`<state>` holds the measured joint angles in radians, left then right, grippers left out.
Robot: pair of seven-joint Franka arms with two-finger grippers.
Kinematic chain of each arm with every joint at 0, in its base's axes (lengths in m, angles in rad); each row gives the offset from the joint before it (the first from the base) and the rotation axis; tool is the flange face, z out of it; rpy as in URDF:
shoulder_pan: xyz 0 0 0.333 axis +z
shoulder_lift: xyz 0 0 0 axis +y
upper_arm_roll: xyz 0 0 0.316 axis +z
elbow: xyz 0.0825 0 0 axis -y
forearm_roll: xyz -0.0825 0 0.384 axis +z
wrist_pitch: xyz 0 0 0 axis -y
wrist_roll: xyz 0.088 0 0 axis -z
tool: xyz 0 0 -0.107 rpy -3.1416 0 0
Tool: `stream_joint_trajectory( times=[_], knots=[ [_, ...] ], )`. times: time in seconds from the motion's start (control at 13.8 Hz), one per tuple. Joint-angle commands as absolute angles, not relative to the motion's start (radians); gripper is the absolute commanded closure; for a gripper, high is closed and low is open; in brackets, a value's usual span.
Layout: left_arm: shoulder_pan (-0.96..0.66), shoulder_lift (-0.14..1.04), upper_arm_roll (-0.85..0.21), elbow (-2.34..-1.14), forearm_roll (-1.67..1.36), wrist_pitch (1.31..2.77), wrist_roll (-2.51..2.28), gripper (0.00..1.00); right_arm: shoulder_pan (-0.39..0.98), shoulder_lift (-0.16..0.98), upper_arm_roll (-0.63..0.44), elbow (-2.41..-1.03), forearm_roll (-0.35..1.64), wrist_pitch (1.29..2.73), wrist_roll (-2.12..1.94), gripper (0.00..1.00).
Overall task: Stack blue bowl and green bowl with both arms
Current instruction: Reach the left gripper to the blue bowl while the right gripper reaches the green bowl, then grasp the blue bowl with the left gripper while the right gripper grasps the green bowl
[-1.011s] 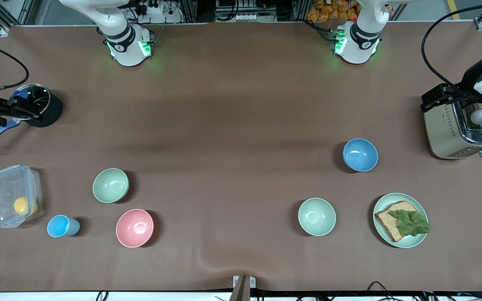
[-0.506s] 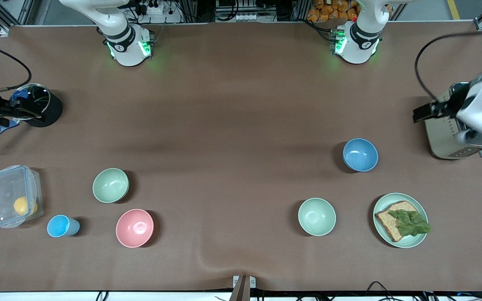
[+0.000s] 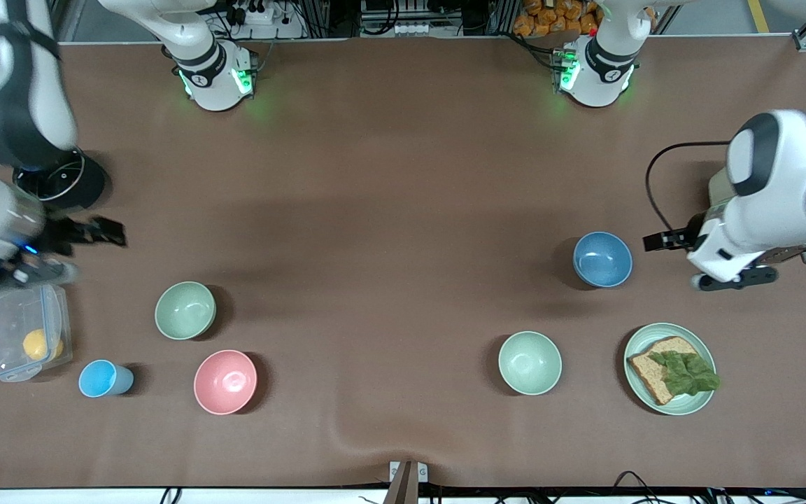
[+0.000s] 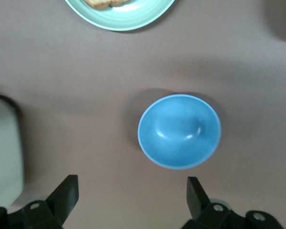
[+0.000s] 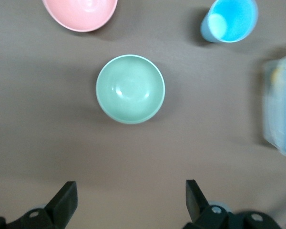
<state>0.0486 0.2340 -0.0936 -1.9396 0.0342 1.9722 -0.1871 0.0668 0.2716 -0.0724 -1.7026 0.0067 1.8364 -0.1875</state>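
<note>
I should next pinch the blue bowl with my left gripper by its thin rim (image 3: 629,251) (image 4: 143,147), because the blue bowl's round body is too wide for my fingers.
The blue bowl (image 3: 602,260) stands upright toward the left arm's end of the table; it also shows in the left wrist view (image 4: 179,131). The green bowl (image 3: 185,310), a muted sage, stands toward the right arm's end, and shows in the right wrist view (image 5: 130,88). My left gripper (image 3: 728,276) hangs open and empty over bare table between the blue bowl and the toaster (image 4: 132,191). My right gripper (image 3: 18,269) (image 5: 131,195) hangs open and empty over the table at the clear container's edge, apart from the green bowl.
A paler mint bowl (image 3: 529,362) and a plate with bread and lettuce (image 3: 704,402) lie nearer the camera than the blue bowl. A pink bowl (image 3: 225,381), light-blue cup (image 3: 102,379) and clear container (image 3: 22,338) surround the green bowl. The left arm mostly hides a toaster (image 3: 716,190). A black pot (image 3: 60,178) stands near the right arm.
Both arms have swung in from the table's ends. The left gripper left the toaster for the blue bowl's side; the right gripper left the black pot for the container's edge.
</note>
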Motion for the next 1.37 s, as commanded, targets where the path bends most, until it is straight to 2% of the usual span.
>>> stream_joint_trajectory(
  times=[0.0,0.07,0.29,0.43,0.65,0.72,0.94,1.16,1.23,1.3],
  knots=[
    [0.101,0.227,-0.101,-2.109,0.052,2.162,-0.155,0.0,0.046,0.415,-0.074,-1.732,0.114,1.954,-0.186,0.0],
    [0.109,0.254,-0.103,-2.127,0.051,2.207,-0.134,0.0,0.046,0.466,-0.074,-1.732,0.171,2.006,-0.187,0.0],
    [0.118,0.314,-0.104,-2.118,0.035,2.232,-0.127,0.0,0.048,0.599,-0.075,-1.732,0.178,2.184,-0.207,0.0],
    [0.115,0.33,-0.106,-2.117,0.035,2.241,-0.127,0.0,0.019,0.614,-0.077,-1.732,0.178,2.203,-0.309,0.0],
    [0.112,0.359,-0.106,-2.105,0.035,2.244,-0.127,0.15,0.015,0.612,-0.077,-1.73,0.178,2.201,-0.322,0.0],
    [0.112,0.374,-0.106,-2.099,0.035,2.247,-0.127,0.23,0.017,0.609,-0.077,-1.73,0.178,2.2,-0.322,0.0],
    [0.107,0.379,-0.106,-2.098,0.035,2.247,-0.127,0.58,0.029,0.601,-0.077,-1.715,0.178,2.189,-0.313,0.0],
    [0.106,0.396,-0.107,-2.089,0.032,2.247,-0.135,0.88,0.028,0.601,-0.077,-1.665,0.151,2.163,-0.322,0.0],
    [0.106,0.397,-0.107,-2.089,0.032,2.247,-0.138,0.98,0.028,0.603,-0.077,-1.663,0.138,2.163,-0.324,0.0],
    [0.104,0.397,-0.107,-2.089,0.032,2.247,-0.143,1.0,0.026,0.606,-0.077,-1.663,0.137,2.163,-0.327,0.0]
  ],
)
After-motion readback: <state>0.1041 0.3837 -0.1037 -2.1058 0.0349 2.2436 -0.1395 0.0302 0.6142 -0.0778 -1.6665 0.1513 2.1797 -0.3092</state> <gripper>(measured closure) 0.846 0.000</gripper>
